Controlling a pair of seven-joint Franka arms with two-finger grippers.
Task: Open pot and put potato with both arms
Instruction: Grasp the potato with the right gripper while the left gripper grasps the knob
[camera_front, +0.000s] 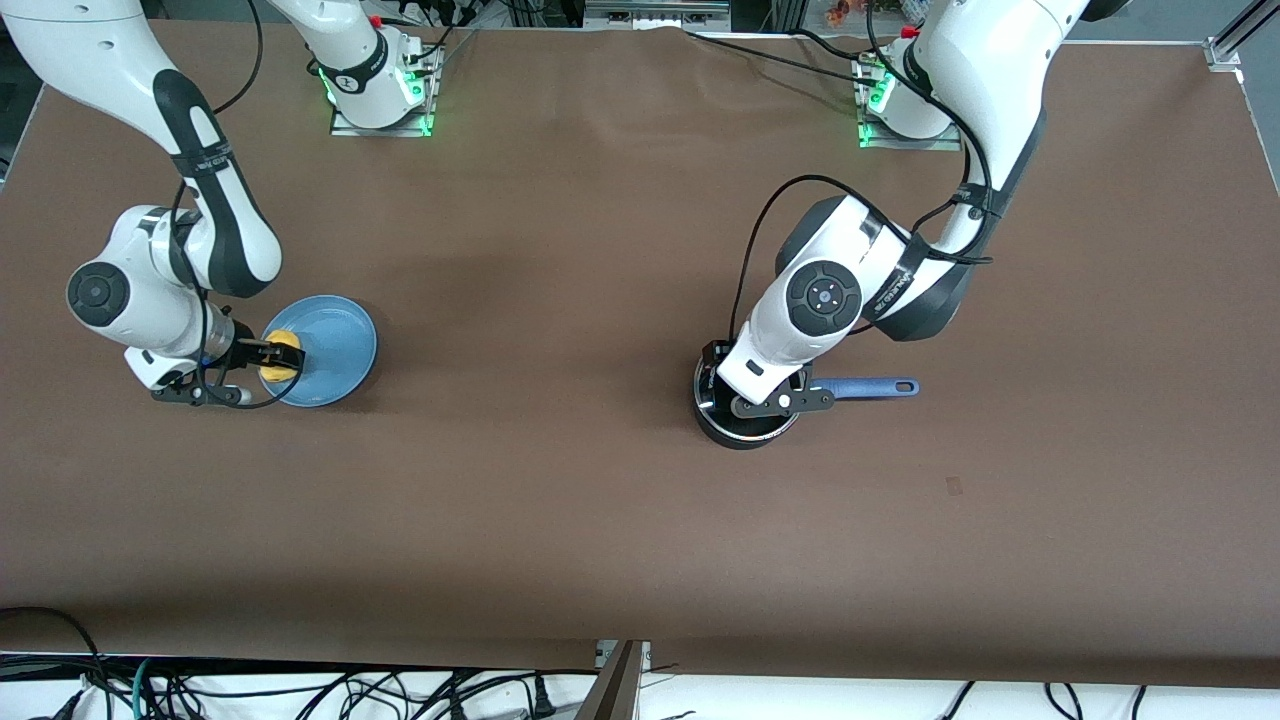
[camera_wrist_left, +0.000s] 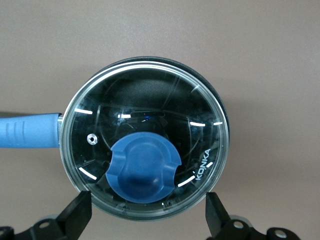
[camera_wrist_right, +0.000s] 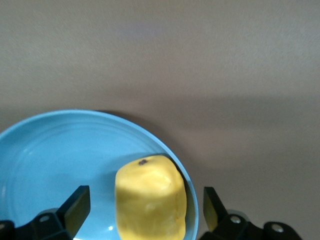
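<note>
I should next use my right gripper to grab the yellow potato (camera_front: 285, 341) by its long sides, and then put the potato into the black pot (camera_front: 740, 432).
The black pot (camera_front: 740, 432) stands toward the left arm's end of the table, its blue handle (camera_front: 870, 388) pointing to that end. Its glass lid (camera_wrist_left: 150, 105) with the blue knob (camera_wrist_left: 144, 169) is on it. My left gripper (camera_wrist_left: 147, 217) is open just above the lid, its fingers (camera_wrist_left: 77, 215) wide apart on either side of the knob. The yellow potato (camera_front: 285, 341) lies on the edge of a light-blue plate (camera_front: 345, 340) toward the right arm's end. My right gripper (camera_wrist_right: 144, 207) is open, one finger on each side of the potato (camera_wrist_right: 150, 197), not touching it.
The two arm bases (camera_front: 380, 90) stand along the table edge farthest from the front camera. Brown table surface (camera_front: 560, 330) lies between the plate and the pot. Cables hang below the table edge nearest the front camera.
</note>
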